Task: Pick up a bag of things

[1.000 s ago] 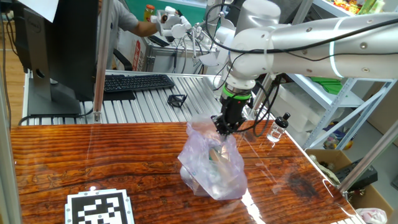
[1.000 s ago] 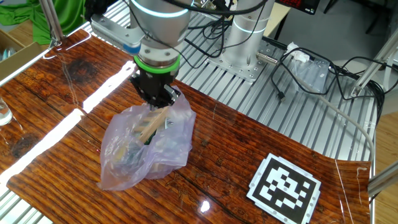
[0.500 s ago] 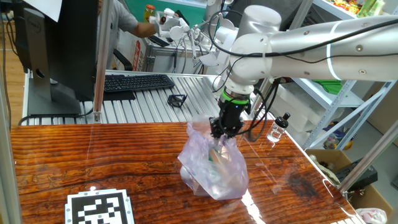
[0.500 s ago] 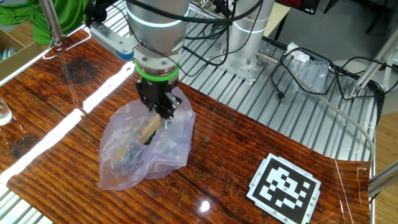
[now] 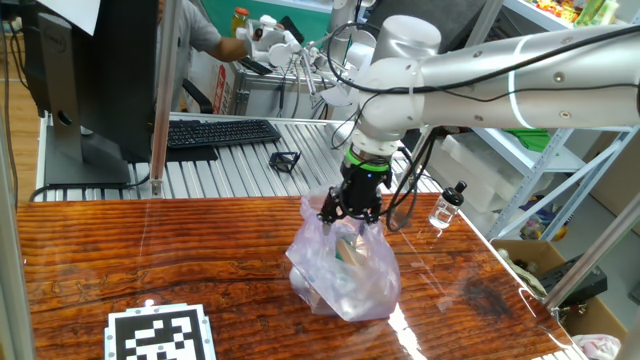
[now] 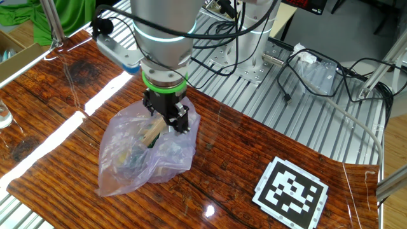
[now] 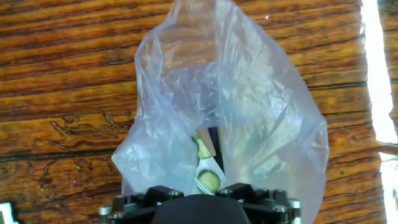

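Observation:
I should grab the bag of things by the loose plastic [image 5: 350, 215] at its open top next, to pick up the bag.
The bag of things [image 5: 343, 262] is a crinkly translucent pink-lilac plastic bag resting on the wooden table [image 5: 150, 260]. Greenish and white items and a tan stick show through it in the other fixed view [image 6: 145, 149]. My gripper [image 5: 350, 214] stands upright at the bag's top, its black fingers over the bag's open mouth. It also shows in the other fixed view [image 6: 166, 119]. In the hand view the bag [image 7: 249, 106] fills the middle and my fingers show in front of the plastic.
A black-and-white marker tag [image 5: 160, 335] lies on the table's front left. It also shows in the other fixed view [image 6: 291, 191]. A small clear bottle [image 5: 446, 207] stands at the table's right edge. A keyboard [image 5: 220, 131] and a monitor lie behind the table.
My gripper has turned about its upright axis at the bag's top, so its wide side now faces the one fixed view. The bag has shifted slightly and stays on the table.

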Controlling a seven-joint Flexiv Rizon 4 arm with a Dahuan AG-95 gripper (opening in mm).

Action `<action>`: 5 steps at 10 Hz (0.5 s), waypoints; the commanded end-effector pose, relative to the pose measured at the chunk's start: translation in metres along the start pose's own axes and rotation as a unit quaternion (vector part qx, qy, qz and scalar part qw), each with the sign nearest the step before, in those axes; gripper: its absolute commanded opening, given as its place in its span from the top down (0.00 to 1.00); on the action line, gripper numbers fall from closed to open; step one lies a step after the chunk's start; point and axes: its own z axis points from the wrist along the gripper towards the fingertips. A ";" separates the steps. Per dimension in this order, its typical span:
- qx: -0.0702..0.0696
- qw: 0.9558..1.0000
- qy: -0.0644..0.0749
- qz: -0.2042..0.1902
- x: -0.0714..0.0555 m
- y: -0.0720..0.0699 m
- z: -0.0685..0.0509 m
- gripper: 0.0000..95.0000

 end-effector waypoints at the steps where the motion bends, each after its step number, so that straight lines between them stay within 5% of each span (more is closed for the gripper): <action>1: 0.000 1.000 0.000 0.003 -0.003 0.002 0.007 0.00; 5: -0.002 1.000 -0.003 0.008 -0.007 0.008 0.026 0.00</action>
